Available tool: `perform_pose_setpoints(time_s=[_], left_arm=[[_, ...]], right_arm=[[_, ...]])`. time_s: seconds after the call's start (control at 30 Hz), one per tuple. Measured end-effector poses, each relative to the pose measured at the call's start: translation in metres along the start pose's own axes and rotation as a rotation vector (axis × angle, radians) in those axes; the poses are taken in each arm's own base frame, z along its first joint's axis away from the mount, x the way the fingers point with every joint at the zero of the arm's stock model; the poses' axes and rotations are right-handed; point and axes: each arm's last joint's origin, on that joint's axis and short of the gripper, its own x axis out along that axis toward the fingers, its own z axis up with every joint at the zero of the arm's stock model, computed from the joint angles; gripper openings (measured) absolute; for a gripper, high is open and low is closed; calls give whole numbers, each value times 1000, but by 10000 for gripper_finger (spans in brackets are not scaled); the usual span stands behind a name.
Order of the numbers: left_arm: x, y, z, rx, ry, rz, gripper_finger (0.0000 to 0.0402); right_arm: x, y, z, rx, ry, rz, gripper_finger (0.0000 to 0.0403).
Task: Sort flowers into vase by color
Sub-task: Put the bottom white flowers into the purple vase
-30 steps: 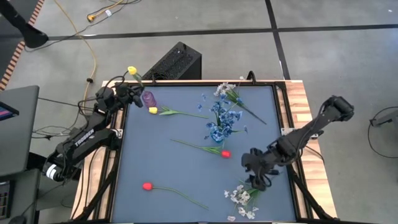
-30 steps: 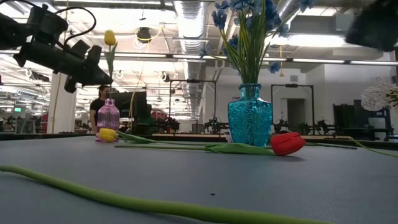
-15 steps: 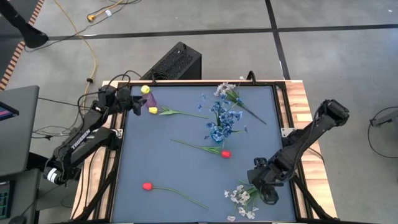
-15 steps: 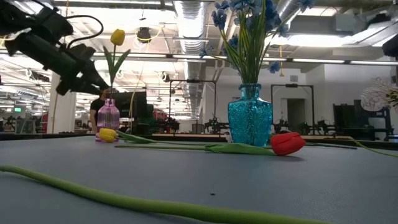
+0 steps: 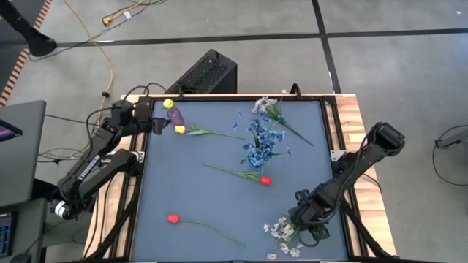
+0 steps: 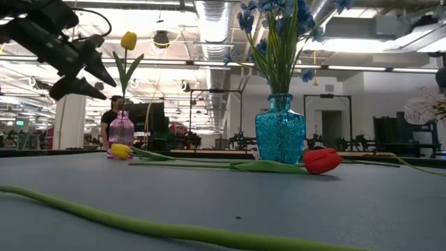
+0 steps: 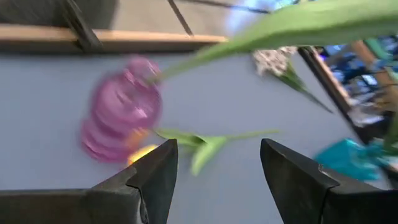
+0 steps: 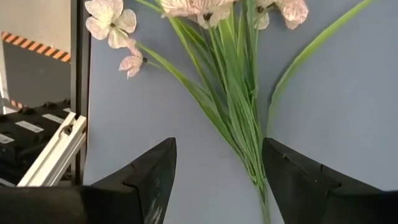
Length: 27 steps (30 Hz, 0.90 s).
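The green stems are below my right gripper's fingers, so closing now would miss the stems. My right gripper should lower before it closes on them.
A yellow tulip (image 6: pixel 128 40) stands upright with its stem in the small purple vase (image 5: pixel 174 115) at the far left. My left gripper (image 5: pixel 153 124) hovers open just left of that vase, touching nothing; the left wrist view shows the vase (image 7: pixel 121 121) ahead of the fingers. A second yellow flower (image 5: pixel 180 129) lies flat beside the vase. Blue sprigs fill the blue vase (image 5: pixel 255 154) at mid-table. My right gripper (image 8: pixel 217 174) is open above the stems of a white-lavender bunch (image 8: pixel 236 112) lying near the table's near right corner; the stems run between its fingers without touching them.
Two red tulips lie flat: one (image 5: pixel 265 180) just near of the blue vase, one (image 5: pixel 173 218) at the near left, its long stem (image 6: pixel 139 223) running toward the near edge. Another pale bunch (image 5: pixel 267 108) lies at the far edge. A person (image 6: pixel 111 115) shows in the room behind.
My left gripper has opened and let go of the yellow tulip, which has gone down into the purple vase and stands upright there. The gripper has drawn back toward the table's left edge. My right gripper has moved toward the near edge, over the white-lavender bunch.
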Motion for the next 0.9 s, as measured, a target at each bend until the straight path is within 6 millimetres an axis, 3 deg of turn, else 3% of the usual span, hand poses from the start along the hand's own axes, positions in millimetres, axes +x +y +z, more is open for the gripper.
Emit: perform_pose_setpoints(time_s=[0.27,0.57,0.9], left_arm=[[2,-9,-14,-80,180,-132,217],[4,-19,-30,-14,330,-167,217],[3,-27,-44,57,453,-177,217]], right_arm=[[4,10,-5,-42,24,19,265],[6,12,-8,-6,-65,-153,265],[49,6,-7,-3,28,-156,263]])
